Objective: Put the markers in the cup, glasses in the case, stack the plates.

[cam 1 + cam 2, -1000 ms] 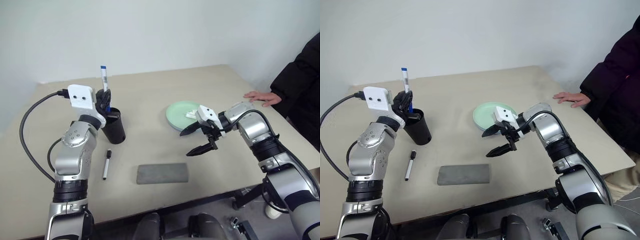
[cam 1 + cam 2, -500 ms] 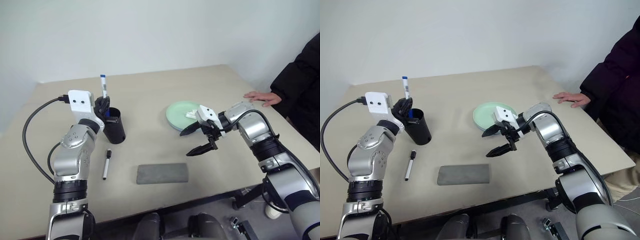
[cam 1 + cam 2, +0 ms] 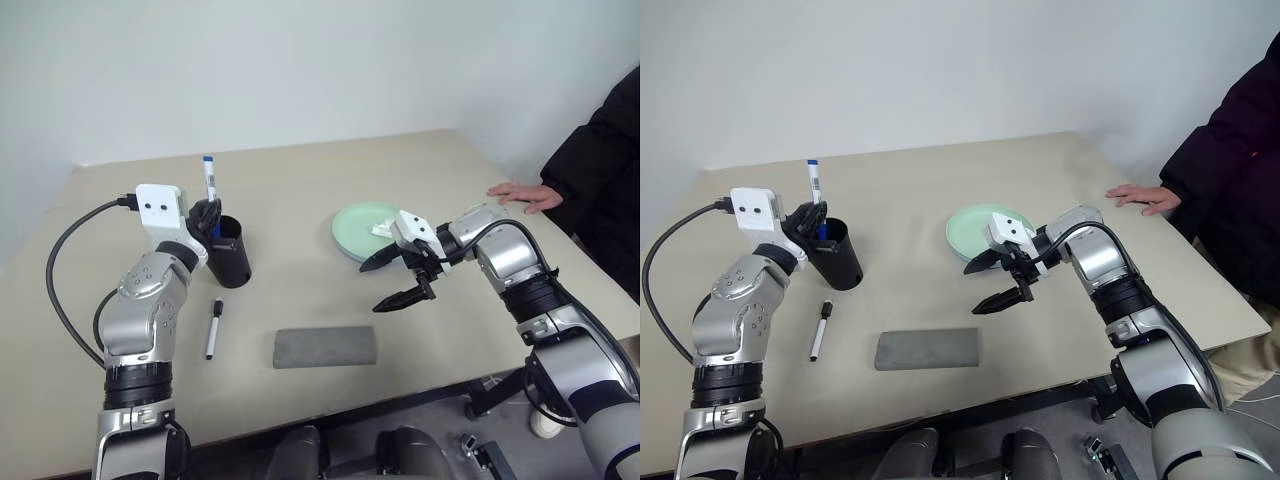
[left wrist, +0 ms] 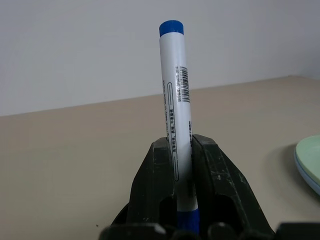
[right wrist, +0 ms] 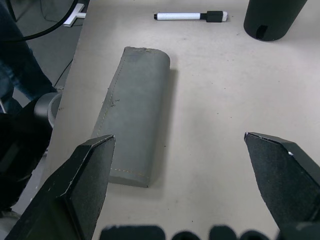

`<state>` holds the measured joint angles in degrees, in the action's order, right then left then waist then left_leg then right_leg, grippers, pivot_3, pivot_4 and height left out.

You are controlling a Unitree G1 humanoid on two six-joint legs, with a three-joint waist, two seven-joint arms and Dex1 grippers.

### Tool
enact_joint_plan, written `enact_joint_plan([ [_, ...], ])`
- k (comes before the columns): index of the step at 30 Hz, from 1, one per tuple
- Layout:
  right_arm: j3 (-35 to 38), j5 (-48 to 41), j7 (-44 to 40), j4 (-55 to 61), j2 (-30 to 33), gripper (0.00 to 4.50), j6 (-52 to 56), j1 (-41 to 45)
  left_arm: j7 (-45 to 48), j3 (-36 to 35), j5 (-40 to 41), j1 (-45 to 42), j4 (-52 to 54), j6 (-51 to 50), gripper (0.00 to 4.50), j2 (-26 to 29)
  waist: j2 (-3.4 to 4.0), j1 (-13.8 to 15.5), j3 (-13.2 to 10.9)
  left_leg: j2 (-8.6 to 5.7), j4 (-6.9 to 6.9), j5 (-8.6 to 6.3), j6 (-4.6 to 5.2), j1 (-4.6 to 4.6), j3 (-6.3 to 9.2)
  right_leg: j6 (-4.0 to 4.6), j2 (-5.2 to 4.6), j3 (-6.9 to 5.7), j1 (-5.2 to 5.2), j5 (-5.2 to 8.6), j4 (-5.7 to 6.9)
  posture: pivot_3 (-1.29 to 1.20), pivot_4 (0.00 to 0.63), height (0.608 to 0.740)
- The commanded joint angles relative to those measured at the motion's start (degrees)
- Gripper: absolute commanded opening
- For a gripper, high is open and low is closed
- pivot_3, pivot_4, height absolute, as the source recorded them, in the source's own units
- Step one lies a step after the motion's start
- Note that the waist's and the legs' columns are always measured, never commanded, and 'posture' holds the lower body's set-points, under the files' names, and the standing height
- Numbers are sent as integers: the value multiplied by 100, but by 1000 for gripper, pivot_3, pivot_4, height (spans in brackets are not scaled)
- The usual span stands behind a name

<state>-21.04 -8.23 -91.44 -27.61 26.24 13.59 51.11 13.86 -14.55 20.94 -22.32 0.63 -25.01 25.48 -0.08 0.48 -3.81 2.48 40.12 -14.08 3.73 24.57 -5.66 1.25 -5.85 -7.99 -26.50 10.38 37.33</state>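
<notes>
The blue-capped marker's blue lower end (image 3: 217, 230) stands at the opening of the black cup (image 3: 231, 260), inside the cup's rim, so my left gripper opens next.
My left gripper (image 3: 207, 214) is shut on the blue-capped marker (image 3: 209, 176) and holds it upright. The marker's lower end sits at the mouth of the black cup (image 3: 231, 260). In the left wrist view the marker (image 4: 175, 95) stands clamped between the fingers (image 4: 155, 170). The black-capped marker (image 3: 213, 327) lies on the table in front of the cup. Nearer the front edge lies the grey case (image 3: 324, 346), lid down. My right gripper (image 3: 381, 283) hangs open beside the mint green plate (image 3: 355, 222), above the case (image 5: 135, 115). The glasses are out of view.
A crumpled white tissue (image 3: 383, 229) lies on the green plate. A person's hand (image 3: 525, 194) rests on the table at the far right, with a dark sleeve behind it. The tan table (image 3: 300, 190) ends close in front of the case.
My left gripper has sunk a little with the blue-capped marker, bringing its lower end down to the cup's mouth. The right arm has kept still.
</notes>
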Motion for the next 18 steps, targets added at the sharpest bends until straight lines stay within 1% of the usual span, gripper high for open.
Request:
enact_joint_plan([
  [1, 114, -44, -12, 164, 16, 4500, -19, 132, 59, -46, 27, 8, 164, -66, 103, -13, 0, -1, 0, 0, 0, 0, 0, 0, 0, 0, 0, 0, 0, 0, 0, 0, 0, 700],
  [5, 115, -44, -11, 153, 11, 4500, -25, 139, 71, -74, 27, -9, 163, -109, 103, -6, 0, 0, 0, 0, 0, 0, 0, 0, 0, 0, 0, 0, 1, 0, 0, 0, 0, 700],
  [12, 118, -42, -5, 149, 10, 4500, -31, 142, 67, -101, 4, -37, 160, -129, 2480, -2, 0, -1, 0, 0, 2, 0, 0, -1, 0, 0, 0, 1, 0, 0, 2, 0, 0, 700],
  [18, 114, -34, 7, 124, -11, 4500, -49, 154, 76, -122, -3, -72, 115, -132, 2480, 21, 0, -1, 0, 0, 2, 0, 0, -1, 0, 0, 0, 1, 0, 0, 2, 0, 0, 700],
])
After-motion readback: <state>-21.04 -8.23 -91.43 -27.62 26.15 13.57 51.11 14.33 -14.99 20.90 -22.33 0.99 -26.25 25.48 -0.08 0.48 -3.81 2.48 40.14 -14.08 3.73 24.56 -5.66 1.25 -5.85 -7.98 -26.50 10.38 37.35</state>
